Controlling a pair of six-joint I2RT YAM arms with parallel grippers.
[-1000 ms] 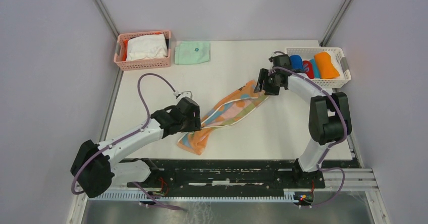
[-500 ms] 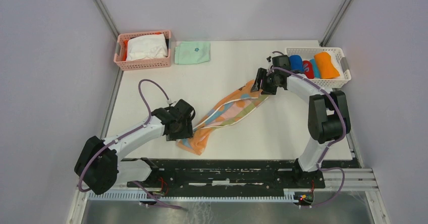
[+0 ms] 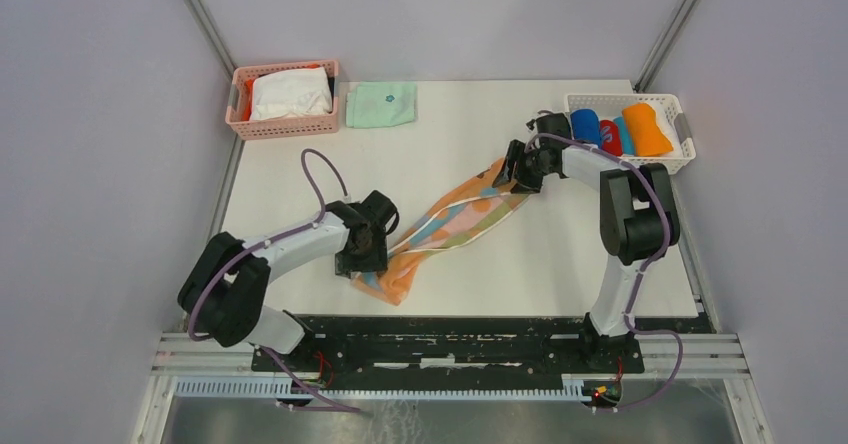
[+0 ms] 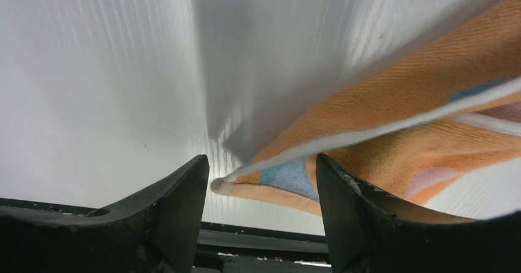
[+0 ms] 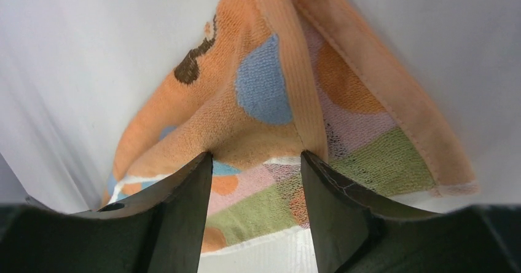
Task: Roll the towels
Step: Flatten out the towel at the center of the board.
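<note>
The peach towel (image 3: 455, 219) needs its edge stretched straight so that it is spread for rolling, so my left gripper should grab it next by its white-edged corner (image 3: 362, 280).
The peach towel (image 3: 455, 219) with orange dots and pastel stripes lies stretched diagonally on the white table. My left gripper (image 3: 366, 264) is open at its near-left end; in the left wrist view (image 4: 263, 181) the towel's corner (image 4: 270, 178) lies between the fingers. My right gripper (image 3: 513, 170) is open over the far-right end; in the right wrist view (image 5: 256, 162) the fingers straddle a bunched fold of the towel (image 5: 264, 101). The blue towel (image 3: 587, 124) and the orange towel (image 3: 647, 129) lie rolled in the white basket (image 3: 672, 161).
A red roll (image 3: 610, 136) also sits in the white basket. A pink basket (image 3: 285, 126) with white cloth stands at the far left, a folded mint-green cloth (image 3: 381, 104) beside it. The black rail (image 4: 258, 239) of the table's near edge lies just past the left fingers.
My left gripper has swung toward the near edge and turned down onto the towel's near-left corner. My right gripper has shifted slightly near-left at the other end.
</note>
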